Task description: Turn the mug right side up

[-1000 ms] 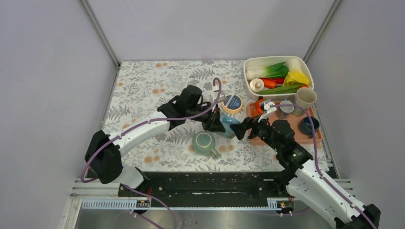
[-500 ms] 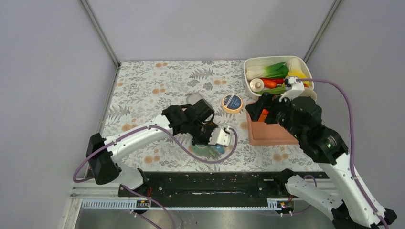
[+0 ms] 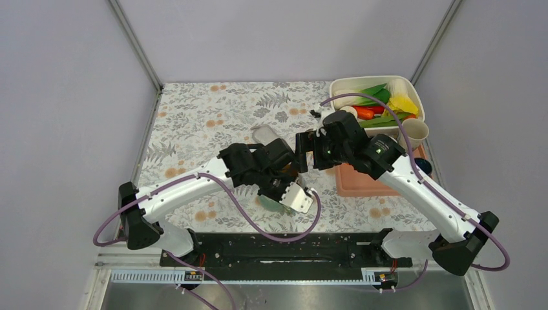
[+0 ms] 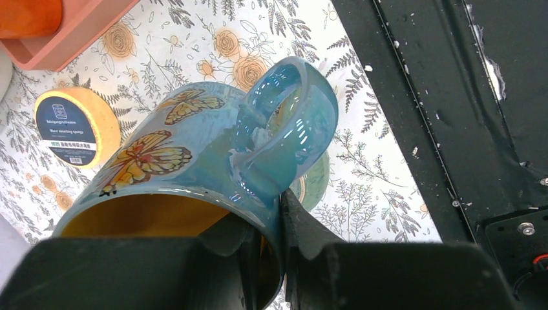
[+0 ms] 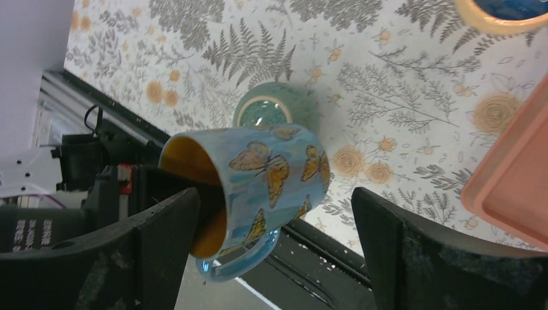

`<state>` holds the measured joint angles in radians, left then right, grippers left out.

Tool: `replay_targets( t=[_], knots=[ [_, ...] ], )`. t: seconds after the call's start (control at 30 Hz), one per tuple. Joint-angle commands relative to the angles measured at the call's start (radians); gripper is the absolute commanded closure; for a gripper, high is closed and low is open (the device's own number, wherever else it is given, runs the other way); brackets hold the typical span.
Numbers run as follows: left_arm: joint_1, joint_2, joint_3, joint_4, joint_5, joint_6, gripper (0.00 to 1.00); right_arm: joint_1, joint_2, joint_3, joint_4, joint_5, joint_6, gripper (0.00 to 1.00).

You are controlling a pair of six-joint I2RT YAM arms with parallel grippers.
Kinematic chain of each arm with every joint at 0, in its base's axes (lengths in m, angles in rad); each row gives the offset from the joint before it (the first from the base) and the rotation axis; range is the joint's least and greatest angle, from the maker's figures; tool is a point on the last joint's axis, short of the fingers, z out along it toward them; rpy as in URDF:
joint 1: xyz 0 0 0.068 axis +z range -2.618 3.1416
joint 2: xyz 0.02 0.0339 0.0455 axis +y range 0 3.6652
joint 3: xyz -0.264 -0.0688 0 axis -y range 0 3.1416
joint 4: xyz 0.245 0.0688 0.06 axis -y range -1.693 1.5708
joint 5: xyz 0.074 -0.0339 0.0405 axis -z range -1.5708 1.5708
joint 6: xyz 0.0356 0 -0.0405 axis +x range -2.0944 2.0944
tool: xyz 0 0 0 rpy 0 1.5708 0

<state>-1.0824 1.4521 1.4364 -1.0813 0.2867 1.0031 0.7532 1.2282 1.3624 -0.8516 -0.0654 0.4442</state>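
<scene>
Next, my right gripper pinches the mug's free rim (image 5: 220,177) to set the mug right side up, and this leaves the handle and my left gripper untouched.
The blue mug (image 4: 194,148) with orange butterflies and a yellow inside is held above the table, tilted on its side. My left gripper (image 4: 282,248) is shut on its rim next to the handle, one finger inside and one outside. In the right wrist view the mug (image 5: 265,171) hangs between my right gripper's (image 5: 274,216) wide open fingers (image 5: 400,252), untouched by them. From above, the left gripper (image 3: 284,185) and its wrist hide the mug, and the right gripper (image 3: 304,152) is close beside it.
An upside-down green mug (image 5: 271,106) sits on the floral mat under the blue mug. A round sponge (image 4: 71,126), an orange tray (image 3: 362,184), a white bin of vegetables (image 3: 337,88), a beige cup (image 3: 413,132) and a lying grey cup (image 3: 263,134) are nearby.
My right arm swung from over the tray to the middle, its open gripper now around the mug. My left arm kept hold of the mug and shifted slightly.
</scene>
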Motion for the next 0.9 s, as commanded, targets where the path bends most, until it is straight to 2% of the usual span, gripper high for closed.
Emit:
replay_targets(
  t=[0.0, 0.27, 0.43, 0.47, 0.53, 0.67, 0.7, 0.83, 0.87],
  knots=[
    [-0.007, -0.022, 0.06, 0.045, -0.014, 0.047, 1.0, 0.036, -0.01, 0.002, 0.007, -0.078, -0.021, 0.05],
    [-0.007, -0.009, 0.094, 0.045, -0.009, 0.036, 1.0, 0.053, 0.038, -0.04, -0.026, 0.011, -0.027, 0.11],
    [-0.007, 0.003, 0.102, 0.045, 0.001, 0.033, 1.0, 0.054, 0.124, -0.014, -0.022, 0.094, -0.038, 0.22],
    [-0.007, 0.005, 0.105, 0.045, 0.0, 0.03, 1.0, 0.055, 0.139, -0.005, -0.022, 0.095, -0.042, 0.27],
    [-0.007, 0.004, 0.112, 0.044, -0.008, 0.024, 1.0, 0.055, 0.155, 0.005, -0.024, 0.103, -0.047, 0.45],
    [-0.006, -0.008, 0.107, 0.061, -0.032, -0.001, 1.0, 0.055, 0.113, -0.017, -0.023, 0.19, -0.058, 1.0],
    [-0.004, -0.01, 0.103, 0.072, -0.042, -0.01, 1.0, 0.054, 0.091, -0.029, -0.023, 0.225, -0.059, 1.0],
    [0.015, -0.013, 0.12, 0.115, -0.044, -0.083, 0.56, 0.03, 0.003, -0.075, -0.022, 0.297, -0.086, 1.0],
    [0.025, -0.013, 0.132, 0.12, -0.032, -0.105, 0.48, 0.017, -0.015, -0.086, -0.021, 0.297, -0.091, 1.0]
  ],
)
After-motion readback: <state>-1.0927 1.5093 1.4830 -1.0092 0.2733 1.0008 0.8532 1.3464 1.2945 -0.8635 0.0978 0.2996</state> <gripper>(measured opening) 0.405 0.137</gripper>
